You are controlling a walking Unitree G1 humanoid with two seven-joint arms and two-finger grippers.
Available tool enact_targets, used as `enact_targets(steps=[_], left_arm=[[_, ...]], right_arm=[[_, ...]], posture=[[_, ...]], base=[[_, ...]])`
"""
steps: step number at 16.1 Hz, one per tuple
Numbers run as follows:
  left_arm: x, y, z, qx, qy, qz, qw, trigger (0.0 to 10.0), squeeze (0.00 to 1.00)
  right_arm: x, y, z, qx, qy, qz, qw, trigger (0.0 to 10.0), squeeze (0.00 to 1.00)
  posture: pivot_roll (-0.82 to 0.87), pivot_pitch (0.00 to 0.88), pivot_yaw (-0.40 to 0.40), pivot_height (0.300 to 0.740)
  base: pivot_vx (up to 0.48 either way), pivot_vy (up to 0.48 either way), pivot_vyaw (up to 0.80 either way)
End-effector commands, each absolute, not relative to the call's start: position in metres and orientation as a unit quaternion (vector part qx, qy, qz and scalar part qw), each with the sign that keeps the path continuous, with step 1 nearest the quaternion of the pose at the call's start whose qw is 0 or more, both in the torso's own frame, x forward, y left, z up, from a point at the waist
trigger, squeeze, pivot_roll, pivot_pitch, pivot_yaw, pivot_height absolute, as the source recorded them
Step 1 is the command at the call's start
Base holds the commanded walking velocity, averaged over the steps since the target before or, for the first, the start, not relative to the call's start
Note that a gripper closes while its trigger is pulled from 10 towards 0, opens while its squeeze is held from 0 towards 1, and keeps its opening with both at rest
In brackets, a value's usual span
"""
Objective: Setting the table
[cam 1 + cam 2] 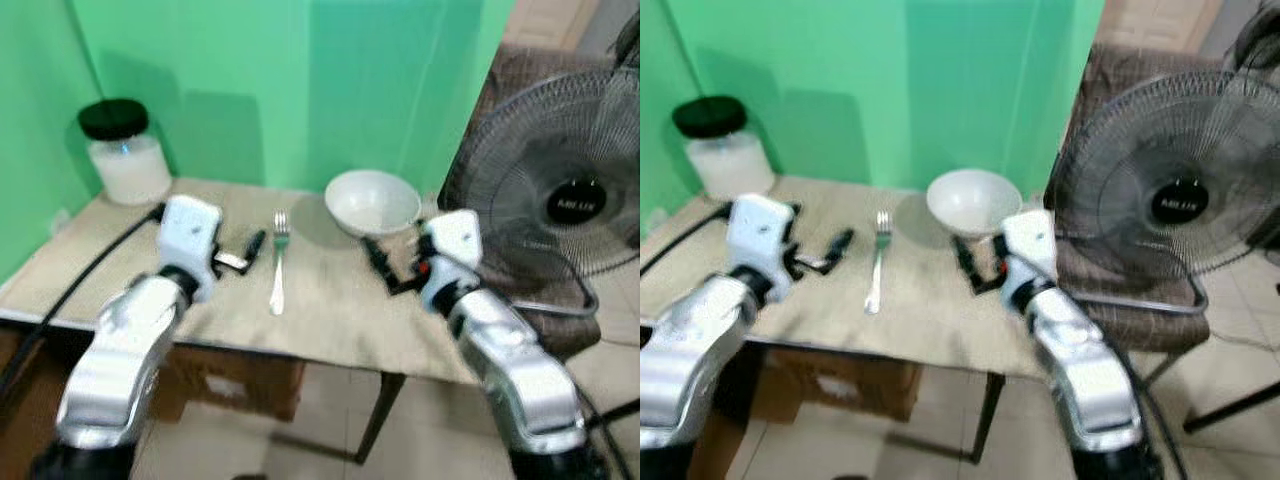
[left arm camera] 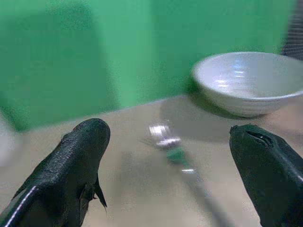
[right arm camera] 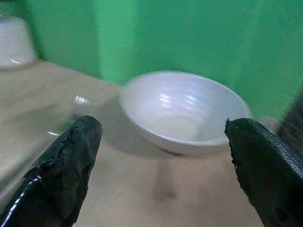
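Observation:
The left gripper takes hold of the silver fork by its slim handle (image 1: 279, 270) (image 2: 195, 182) next, since its pointed tines lie at the fork's end toward the green wall.
A white bowl (image 1: 372, 201) stands at the back of the table (image 1: 330, 315), right of centre. A silver fork (image 1: 278, 262) lies lengthwise to its left, tines toward the green wall. My left gripper (image 1: 248, 252) hovers just left of the fork, open, nothing between its fingers (image 2: 78, 165). My right gripper (image 1: 383, 268) is open too, low over the table in front of the bowl (image 3: 182, 111), pointing at it. The fork (image 2: 173, 149) lies blurred between the left fingers' line of sight.
A white jar with a black lid (image 1: 125, 152) stands at the table's back left corner. A standing fan (image 1: 565, 185) is close to the table's right edge. A green backdrop (image 1: 300, 80) closes off the back and left. A cardboard box (image 1: 235, 380) sits under the table.

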State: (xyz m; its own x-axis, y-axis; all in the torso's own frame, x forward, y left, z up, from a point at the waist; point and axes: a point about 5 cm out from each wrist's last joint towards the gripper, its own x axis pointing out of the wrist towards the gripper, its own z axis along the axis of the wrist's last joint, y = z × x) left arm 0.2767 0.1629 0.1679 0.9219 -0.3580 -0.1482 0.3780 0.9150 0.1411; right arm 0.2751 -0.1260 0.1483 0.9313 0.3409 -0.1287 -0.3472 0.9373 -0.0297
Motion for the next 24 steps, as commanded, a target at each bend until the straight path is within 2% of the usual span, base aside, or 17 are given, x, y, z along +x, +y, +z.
enact_targets(steps=[1,3,4,5,8,10,14,16,17,18,19,20,24], left_arm=[[0.285,0.159,0.163,0.054,0.098,-0.205,0.972,10.0,1.00],[0.295,0.158,0.155,0.050,0.141,-0.194,0.970,10.0,1.00],[0.306,0.158,0.147,0.041,0.180,-0.181,0.966,10.0,0.95],[0.314,0.158,0.144,0.040,0.200,-0.175,0.963,10.0,0.00],[0.333,0.154,0.140,0.035,0.227,-0.179,0.957,10.0,0.00],[0.350,0.143,0.143,0.028,0.228,-0.213,0.950,10.0,0.00],[0.364,0.130,0.137,0.066,0.239,-0.234,0.940,10.0,0.00],[0.367,0.128,0.131,0.078,0.250,-0.237,0.936,10.0,0.00],[0.368,0.129,0.125,0.087,0.261,-0.232,0.933,9.0,0.00],[0.369,0.129,0.123,0.087,0.262,-0.231,0.933,6.9,0.00],[0.371,0.126,0.120,0.080,0.263,-0.237,0.932,2.6,0.00],[0.372,0.125,0.118,0.084,0.266,-0.238,0.930,0.0,0.00],[0.373,0.129,0.113,0.089,0.283,-0.238,0.925,0.0,0.00]], right_arm=[[0.276,-0.129,0.150,-0.028,0.070,0.193,0.978,10.0,0.00],[0.275,-0.131,0.149,-0.038,0.079,0.221,0.971,10.0,0.00],[0.274,-0.134,0.148,-0.055,0.090,0.242,0.965,10.0,0.00],[0.274,-0.137,0.147,-0.068,0.097,0.255,0.960,10.0,0.00],[0.274,-0.143,0.149,-0.093,0.105,0.279,0.950,10.0,0.00],[0.272,-0.144,0.150,-0.112,0.108,0.307,0.939,10.0,0.00],[0.258,-0.145,0.147,-0.146,0.127,0.370,0.909,10.0,0.00],[0.256,-0.149,0.147,-0.153,0.133,0.376,0.904,10.0,0.00],[0.253,-0.151,0.147,-0.159,0.137,0.383,0.900,10.0,0.00],[0.252,-0.152,0.147,-0.161,0.139,0.386,0.898,10.0,0.00],[0.247,-0.153,0.147,-0.165,0.146,0.402,0.889,10.0,0.00],[0.244,-0.154,0.146,-0.170,0.151,0.413,0.882,10.0,0.00],[0.238,-0.156,0.144,-0.172,0.169,0.439,0.866,10.0,0.00]], posture=[[0.18,0.000,-0.053,0.740],[0.18,0.000,-0.059,0.740],[0.18,0.000,-0.066,0.740],[0.17,0.000,-0.061,0.740],[0.16,0.000,-0.059,0.740],[0.16,0.000,-0.055,0.740],[0.14,0.000,-0.033,0.740],[0.13,0.000,-0.021,0.740],[0.12,0.000,-0.012,0.740],[0.12,0.000,-0.012,0.740],[0.11,0.000,-0.004,0.740],[0.11,0.000,-0.003,0.740],[0.11,0.000,0.009,0.740]], base=[[0.000,0.000,0.00],[0.000,0.000,0.00],[0.000,0.000,0.00],[0.000,0.000,0.00],[0.000,0.000,0.00],[0.000,0.000,0.00],[0.000,0.000,0.00],[0.000,0.000,0.00],[0.000,0.000,0.00],[0.000,0.000,0.00],[0.000,0.000,0.00],[0.000,0.000,0.00],[0.000,0.000,0.00]])
